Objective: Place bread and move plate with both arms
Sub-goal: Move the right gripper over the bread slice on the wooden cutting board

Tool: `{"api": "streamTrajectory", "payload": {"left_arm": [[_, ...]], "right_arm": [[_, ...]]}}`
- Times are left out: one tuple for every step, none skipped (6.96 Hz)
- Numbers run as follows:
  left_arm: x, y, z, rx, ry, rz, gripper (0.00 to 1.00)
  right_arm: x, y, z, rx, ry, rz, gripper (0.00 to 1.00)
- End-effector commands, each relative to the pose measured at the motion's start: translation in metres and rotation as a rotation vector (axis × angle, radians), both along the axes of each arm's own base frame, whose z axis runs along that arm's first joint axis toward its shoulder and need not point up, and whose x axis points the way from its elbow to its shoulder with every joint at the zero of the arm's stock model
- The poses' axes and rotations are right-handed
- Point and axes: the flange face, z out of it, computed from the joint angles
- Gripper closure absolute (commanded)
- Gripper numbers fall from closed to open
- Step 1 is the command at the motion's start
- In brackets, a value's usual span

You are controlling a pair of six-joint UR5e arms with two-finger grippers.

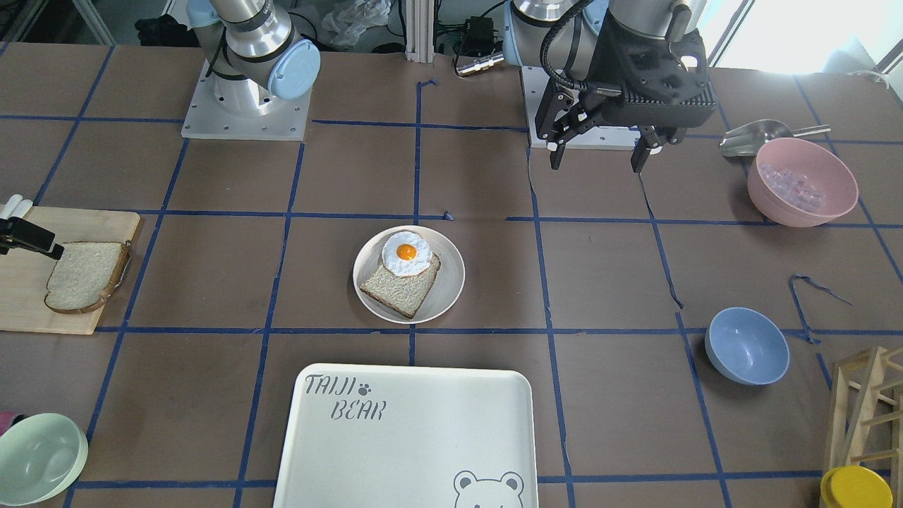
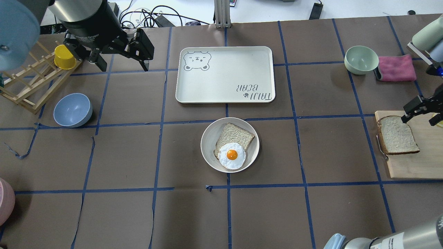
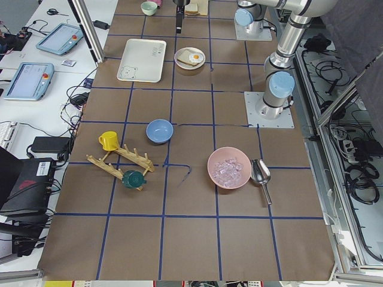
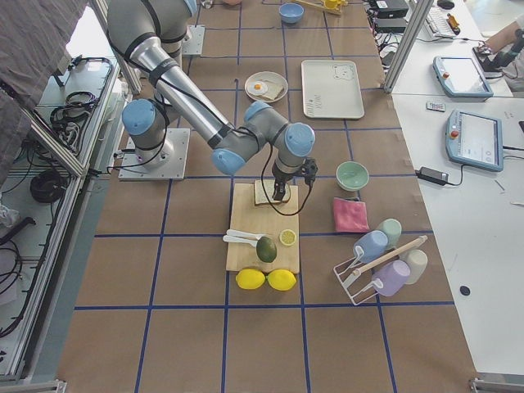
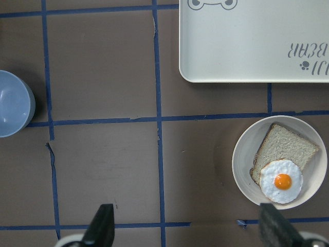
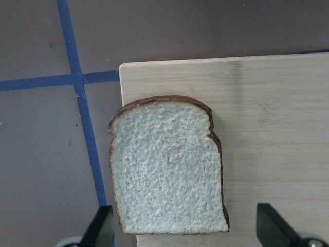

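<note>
The right gripper grabs the bread slice by its long side that lies over the middle of the cutting board next, to place the slice on the plate.
The bread (image 2: 397,135), a pale slice with a thin brown crust, lies flat on a wooden cutting board (image 2: 415,166) at the table's right end. My right gripper (image 2: 420,117) is open and hovers over the slice's far edge; in the right wrist view its fingers straddle the bread (image 6: 167,164) without touching it. The round cream plate (image 2: 209,141) sits mid-table and holds a smaller tan slice (image 2: 235,135) with a fried egg (image 2: 232,155) on it. My left gripper (image 2: 124,67) is open and empty, held high over the table's left side, far from the plate (image 5: 244,154).
The "TAIJI BEAR" tray (image 2: 225,74) lies just beyond the plate. A blue bowl (image 2: 72,110), a wooden rack (image 2: 31,86) and a yellow cup (image 2: 64,57) are at the left. A green bowl (image 2: 361,59) and a pink cloth (image 2: 396,68) are at the far right.
</note>
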Motion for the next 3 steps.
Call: {"api": "streamTrajectory", "payload": {"left_arm": [[0.000, 0.000, 0.000, 0.000, 0.000, -0.001, 0.00], [0.000, 0.000, 0.000, 0.000, 0.000, -0.001, 0.00], [0.000, 0.000, 0.000, 0.000, 0.000, 0.000, 0.00]], "right_arm": [[-0.019, -0.001, -0.030, -0.002, -0.015, 0.002, 0.06], [-0.018, 0.000, -0.035, 0.002, -0.026, -0.001, 0.12], [-0.011, 0.004, -0.045, 0.001, -0.058, -0.005, 0.12]]}}
